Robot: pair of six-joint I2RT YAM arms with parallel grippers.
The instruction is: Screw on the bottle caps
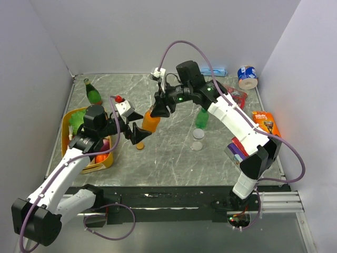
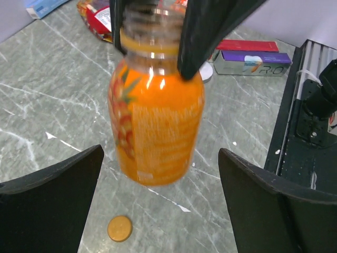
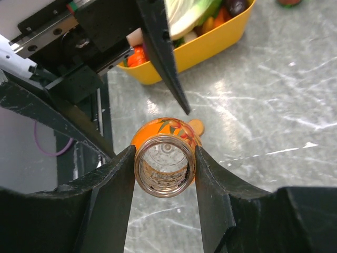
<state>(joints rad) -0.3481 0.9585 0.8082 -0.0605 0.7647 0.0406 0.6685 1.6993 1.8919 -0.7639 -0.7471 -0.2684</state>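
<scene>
Next, my left gripper grabs the orange bottle around its body below the neck (image 1: 150,123) (image 2: 155,123), so the open neck stays free for screwing on the cap.
My right gripper (image 1: 159,109) is shut on the open neck of the orange bottle (image 1: 150,122) and holds it above the table; the bottle also shows in the left wrist view (image 2: 156,121) and the right wrist view (image 3: 164,164). My left gripper (image 1: 138,134) is open and empty, just left of and below the bottle. The orange cap (image 1: 140,145) lies on the table under it, and also shows in the left wrist view (image 2: 119,228). The bright green bottle (image 1: 201,118) stands at centre right. A clear jar with a white lid stands just in front of it.
A yellow basket (image 1: 71,119) of toy food sits at the left. A dark-green bottle with a green top (image 1: 93,91) stands behind it. Boxes (image 1: 267,123) and packets (image 1: 237,147) line the right side, with a blue-white can (image 1: 247,76) at the back right.
</scene>
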